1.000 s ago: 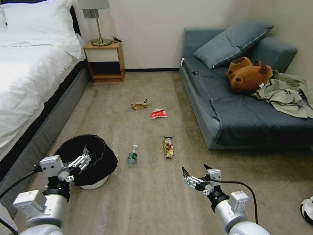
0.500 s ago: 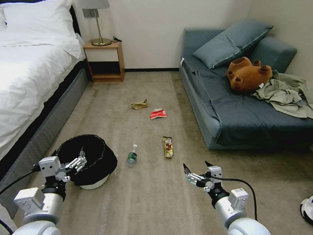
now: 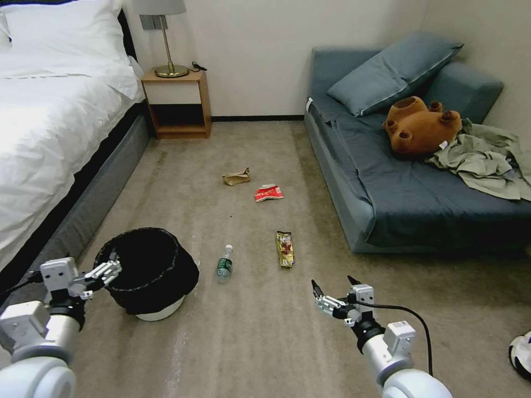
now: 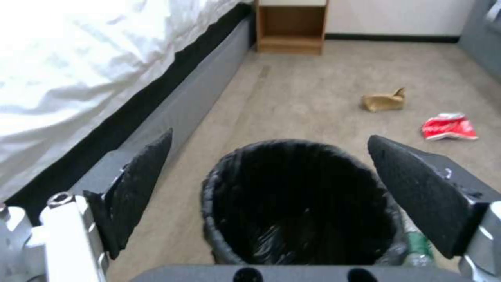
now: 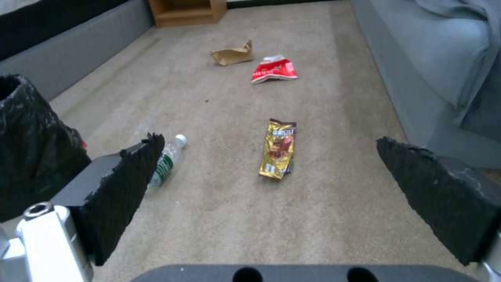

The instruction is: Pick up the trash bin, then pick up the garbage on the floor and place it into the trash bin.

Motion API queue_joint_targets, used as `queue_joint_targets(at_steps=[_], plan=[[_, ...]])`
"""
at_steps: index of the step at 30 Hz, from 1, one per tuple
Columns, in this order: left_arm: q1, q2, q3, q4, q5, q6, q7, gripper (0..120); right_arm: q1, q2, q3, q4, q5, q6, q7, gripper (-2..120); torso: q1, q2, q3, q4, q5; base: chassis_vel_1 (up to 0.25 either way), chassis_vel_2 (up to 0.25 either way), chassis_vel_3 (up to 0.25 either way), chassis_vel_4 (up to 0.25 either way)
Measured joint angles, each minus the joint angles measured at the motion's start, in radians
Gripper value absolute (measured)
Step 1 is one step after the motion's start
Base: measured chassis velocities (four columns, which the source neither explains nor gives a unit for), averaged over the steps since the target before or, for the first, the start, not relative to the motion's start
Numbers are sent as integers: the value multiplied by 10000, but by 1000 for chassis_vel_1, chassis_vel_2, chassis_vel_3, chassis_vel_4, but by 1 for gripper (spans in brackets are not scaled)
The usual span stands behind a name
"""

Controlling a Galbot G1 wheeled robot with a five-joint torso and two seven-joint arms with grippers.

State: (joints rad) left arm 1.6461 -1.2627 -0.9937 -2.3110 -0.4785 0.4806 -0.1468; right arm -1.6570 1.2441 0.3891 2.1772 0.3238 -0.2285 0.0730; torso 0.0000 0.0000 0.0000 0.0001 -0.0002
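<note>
The round trash bin [image 3: 147,272] is far wider than my open fingers, so I will pinch the trash bin by its thin lined rim [image 3: 110,255] with my left gripper next.
The trash bin [image 3: 166,284], round and black with a wrinkly liner, stands upright on the carpet near the bed. My left gripper [image 3: 110,270] is open just outside the bin's left rim, and the left wrist view shows the bin [image 4: 208,196] straight ahead between the spread fingers. The garbage lies on the floor: a clear bottle [image 3: 224,264] beside the bin, a yellow-brown wrapper [image 3: 285,249], a red-and-white packet [image 3: 269,192] and a tan paper bag [image 3: 237,177]. My right gripper [image 3: 333,284] hovers open short of the wrapper [image 5: 279,149], holding nothing.
A white bed [image 3: 50,138] runs along the left, with a wooden nightstand [image 3: 178,105] and lamp at the far wall. On the right, a blue sofa [image 3: 343,199] carries a pillow, a brown teddy bear [image 3: 420,126] and olive-green clothes [image 3: 487,160]. A shoe [image 3: 521,354] lies far right.
My left arm has drawn back to the left, taking its open gripper from above the bin's mouth to beside its left rim. The right gripper has barely moved.
</note>
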Motion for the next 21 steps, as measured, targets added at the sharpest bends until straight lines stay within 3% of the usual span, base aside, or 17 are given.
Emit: queue_joint_targets(at_steps=[6,15,21], plan=[[-70,493,-482,23,-441,305,-81,100,-27,67,-57,-89,-147,76,-3,100,0,0,0,0,1,0,0,0,0],[-172,829,-861,245,-793,648,-237,100,0,123,-142,-151,-261,93,-6,100,0,0,0,0,0,0,0,0,0],[-837,1653,-960,1079,-1745,1913,-1765,100,-2,145,-187,-348,-417,147,-20,100,0,0,0,0,0,0,0,0,0]])
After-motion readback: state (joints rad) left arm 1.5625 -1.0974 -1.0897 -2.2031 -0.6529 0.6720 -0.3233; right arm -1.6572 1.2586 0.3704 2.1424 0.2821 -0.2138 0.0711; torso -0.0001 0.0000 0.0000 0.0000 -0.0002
